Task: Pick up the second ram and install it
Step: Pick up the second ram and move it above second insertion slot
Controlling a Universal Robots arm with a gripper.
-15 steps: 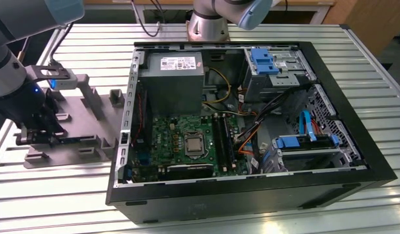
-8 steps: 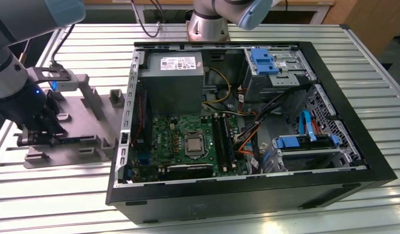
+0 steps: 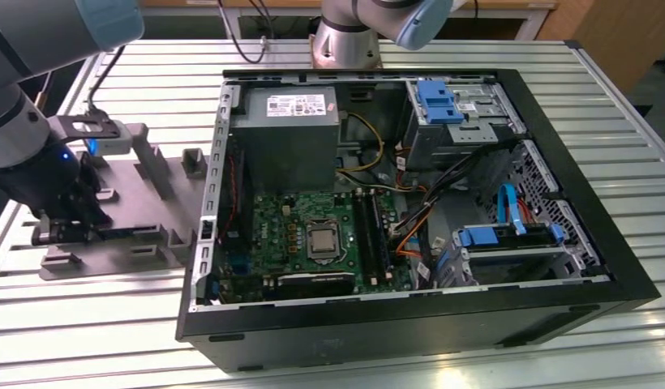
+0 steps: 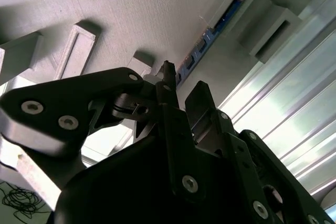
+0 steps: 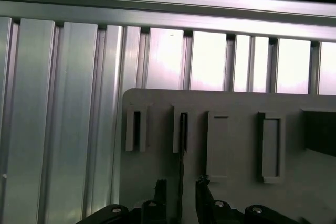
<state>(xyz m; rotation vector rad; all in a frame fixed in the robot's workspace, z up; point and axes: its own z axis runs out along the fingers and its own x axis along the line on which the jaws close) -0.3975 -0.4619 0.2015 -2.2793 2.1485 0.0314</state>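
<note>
The ram's two ends are inside the grey holder's slots (image 5: 182,132), so the gripper should next grab the ram by its middle (image 5: 180,203), where the gripper's fingers fit.
The second ram (image 5: 182,140) stands on edge in a slot of the grey holder (image 5: 231,108), seen as a thin dark strip. In the second wrist view the ram (image 4: 210,38) runs away from the fingers, its board blue with dark chips along it. My gripper (image 5: 181,184) is low over the holder, one finger on each side of the ram, with a small gap on both sides, so it is open. In the exterior view the gripper (image 3: 67,231) sits over the holder (image 3: 138,182) at that view's left, and the ram is a thin dark strip by the fingers.
The open computer case (image 3: 592,267) lies to the exterior view's right of the holder, with the green motherboard (image 3: 300,219) and its long black slots (image 3: 367,235) inside. Cables, a power supply (image 3: 284,121) and blue drive brackets crowd the case. The table is ribbed aluminium (image 5: 63,103).
</note>
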